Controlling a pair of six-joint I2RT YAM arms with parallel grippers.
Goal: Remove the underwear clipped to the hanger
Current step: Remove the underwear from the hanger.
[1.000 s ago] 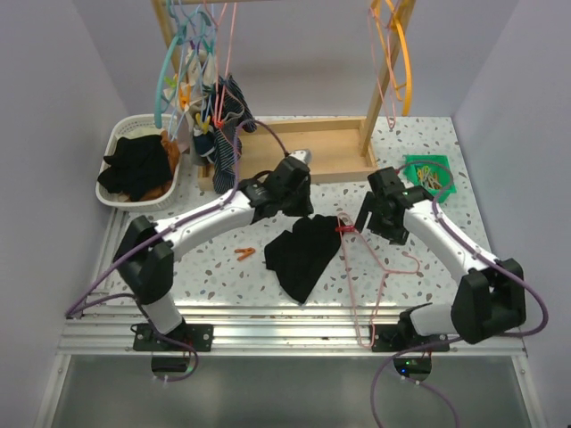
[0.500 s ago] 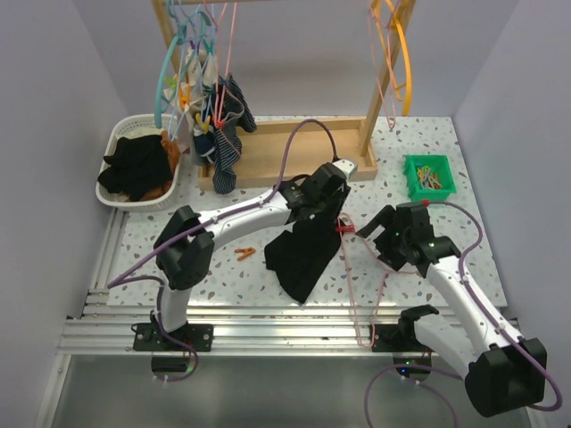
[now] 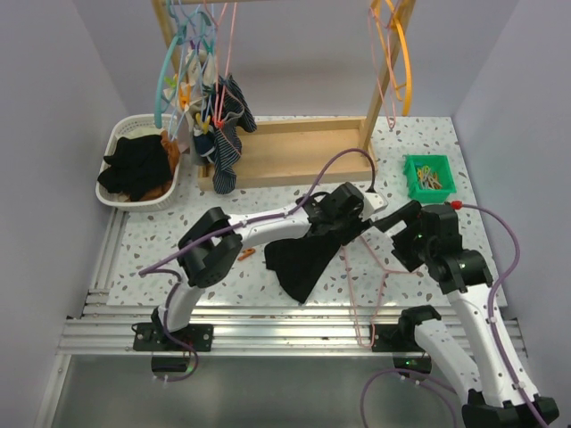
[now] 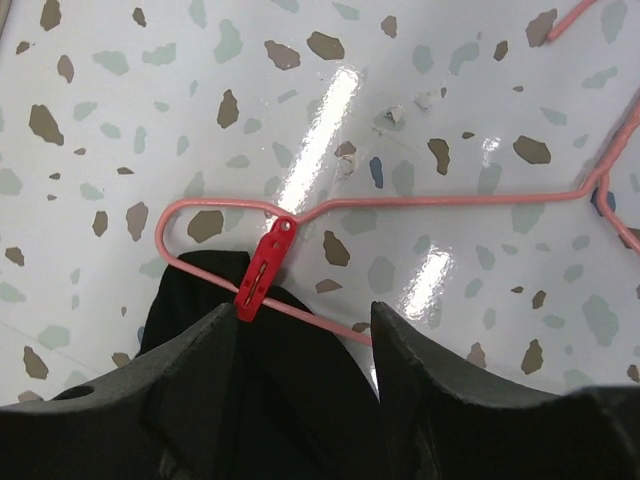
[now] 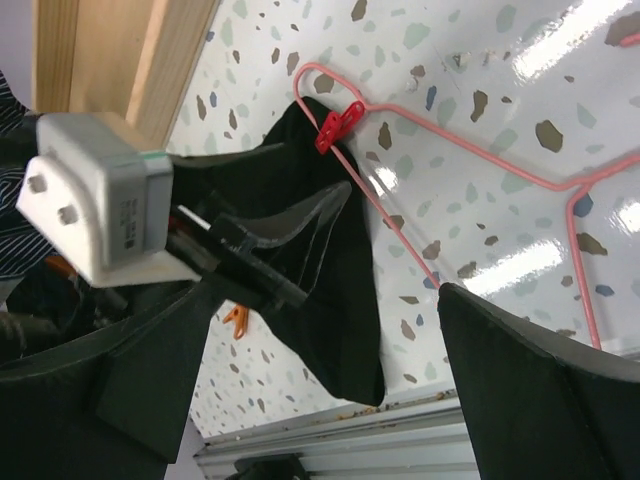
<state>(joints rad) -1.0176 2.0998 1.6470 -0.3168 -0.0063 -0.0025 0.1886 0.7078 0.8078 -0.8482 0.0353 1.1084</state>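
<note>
Next, the left gripper grabs the red clip [image 4: 263,270] across its narrow sides, which leaves the pink hanger wire free for handover to my right gripper.
Black underwear [image 3: 302,257] lies on the speckled table, held by a red clip [image 4: 263,270] to a pink wire hanger [image 3: 368,267] lying flat. My left gripper [image 3: 355,218] hovers over the clipped corner; in the left wrist view it [image 4: 305,318] is open, its fingers straddling the black cloth [image 4: 205,280] just below the clip. My right gripper [image 3: 390,219] is raised beside it, open and empty. The right wrist view shows the clip [image 5: 338,122], the hanger [image 5: 480,150] and the underwear [image 5: 355,300] below, with the right gripper [image 5: 330,288] well above them.
A white basket [image 3: 118,135] at the left holds dark garments and orange-brown cloth. A wooden rack base [image 3: 303,147] stands behind, with striped garments [image 3: 225,125] on hangers. A green bin of clips [image 3: 428,176] sits at the right. An orange clip [image 3: 244,254] lies loose.
My left gripper has moved right across the underwear to the red clip and opened. My right arm has swung to the front and up, its gripper now facing the left one.
</note>
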